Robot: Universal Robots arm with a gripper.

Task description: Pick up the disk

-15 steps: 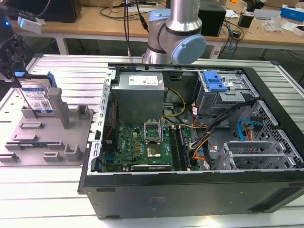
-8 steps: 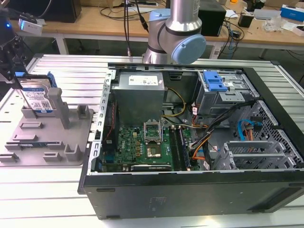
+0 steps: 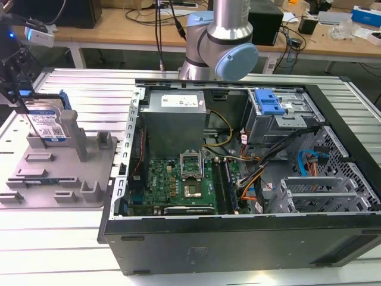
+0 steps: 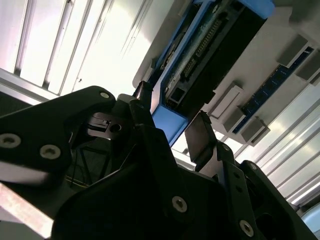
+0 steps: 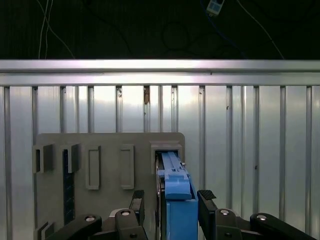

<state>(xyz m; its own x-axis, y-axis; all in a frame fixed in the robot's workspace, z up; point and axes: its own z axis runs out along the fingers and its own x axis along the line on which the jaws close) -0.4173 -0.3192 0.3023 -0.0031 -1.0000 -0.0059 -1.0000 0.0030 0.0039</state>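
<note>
My gripper's fingers are on either side of the disk's blue bar (image 3: 64,100) in the wrist view. My gripper should close on the blue bar now.
The disk (image 3: 46,122) stands on edge in the grey fixture (image 3: 89,173) at the exterior view's left, its white-and-blue label facing the camera. My gripper (image 3: 24,104) hangs over its top edge. In both wrist views the disk's blue rail (image 5: 175,195) (image 4: 170,122) lies between my two black fingers. My gripper (image 5: 171,196) (image 4: 171,107) is open, with a narrow gap on each side of the rail. The disk's dark connector edge (image 4: 210,55) runs away from the fingers across the fixture (image 4: 260,65) (image 5: 110,145).
An open black computer case (image 3: 238,238) lies on the ribbed aluminium table (image 3: 89,83), right of the fixture. Inside are a motherboard (image 3: 178,179) and a blue-handled drive cage (image 3: 268,102). The arm's base (image 3: 220,42) rises behind the case. Upright grey posts (image 3: 77,134) stand beside the disk.
</note>
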